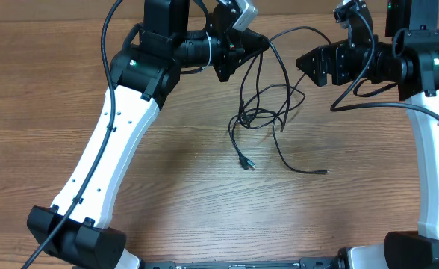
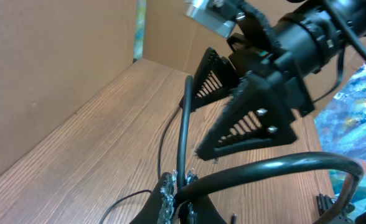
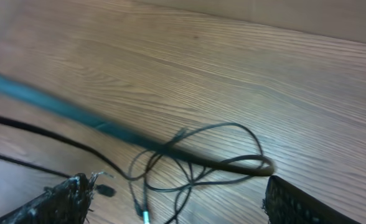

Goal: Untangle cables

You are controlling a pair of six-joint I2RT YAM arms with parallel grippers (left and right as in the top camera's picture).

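The cable's bend is just beyond my right gripper's fingers, toward the right in the wrist view, so moving to it comes next, before closing.
Thin black cables (image 1: pixel 260 112) lie in a loose tangle on the wooden table, with plug ends at the front (image 1: pixel 247 164) and front right (image 1: pixel 324 172). My left gripper (image 1: pixel 260 43) is raised at the back and shut on one cable, which arcs away to the right and drops into the tangle. In the left wrist view the jaws (image 2: pixel 178 190) pinch that cable (image 2: pixel 183 127). My right gripper (image 1: pixel 309 69) is open and empty, right of the lifted strand. In the right wrist view its fingers (image 3: pixel 177 193) straddle the tangle (image 3: pixel 195 165) from above.
The wooden table (image 1: pixel 167 172) carries both white arm bases at the front corners. Thicker black arm cables hang beside each arm (image 1: pixel 104 67). A cardboard wall (image 2: pixel 40 68) stands along the table's back edge.
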